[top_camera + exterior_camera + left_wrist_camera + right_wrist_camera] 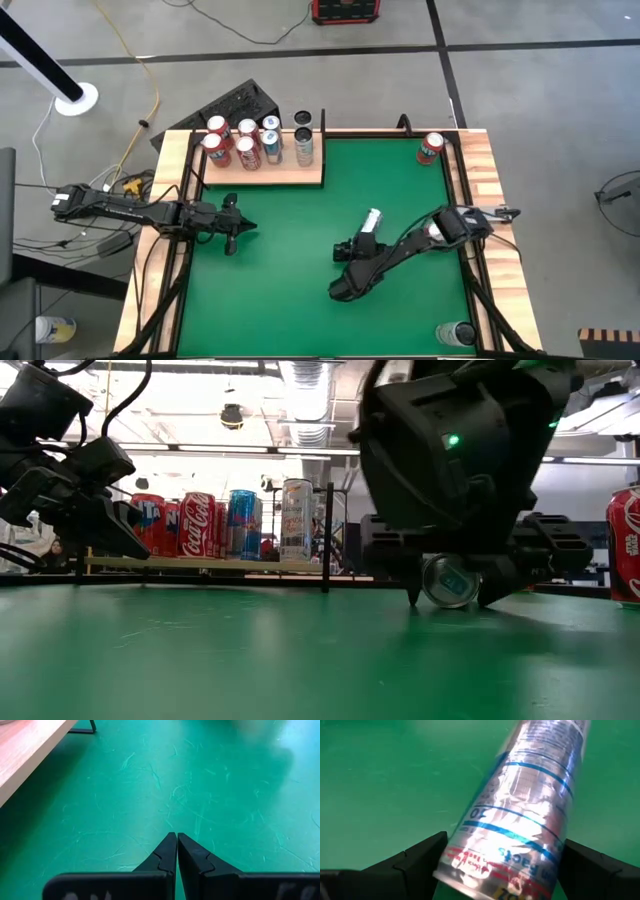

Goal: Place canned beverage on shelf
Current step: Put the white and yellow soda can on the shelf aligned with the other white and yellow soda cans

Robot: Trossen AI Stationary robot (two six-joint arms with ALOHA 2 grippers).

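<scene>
The silver canned beverage needs to go on the shelf (300, 175), so my right gripper will next take hold of it by its printed body (367, 229).
A silver canned beverage (372, 220) with blue and red print lies on its side on the green felt, mid-table. My right gripper (362, 240) is open and slants down over the can's near end (495, 870), one finger on each side (450, 595). The pale-wood shelf (300, 175) stands at the table's far left and carries several upright cans (245, 145). My left gripper (235, 228) waits shut above the felt near the table's left edge (176, 836), away from the shelf. My right gripper's open fingers (427, 852) flank the lying can's near end (470, 865), coming slanting down along the can. I cannot tell whether they touch it. The can rests on its side on the felt.
A red can (430, 148) stands upright at the table's far right corner. Another can (455, 333) stands at the near right corner. Black posts (329, 535) rise at the shelf's right end. Open felt lies between the lying can and the shelf.
</scene>
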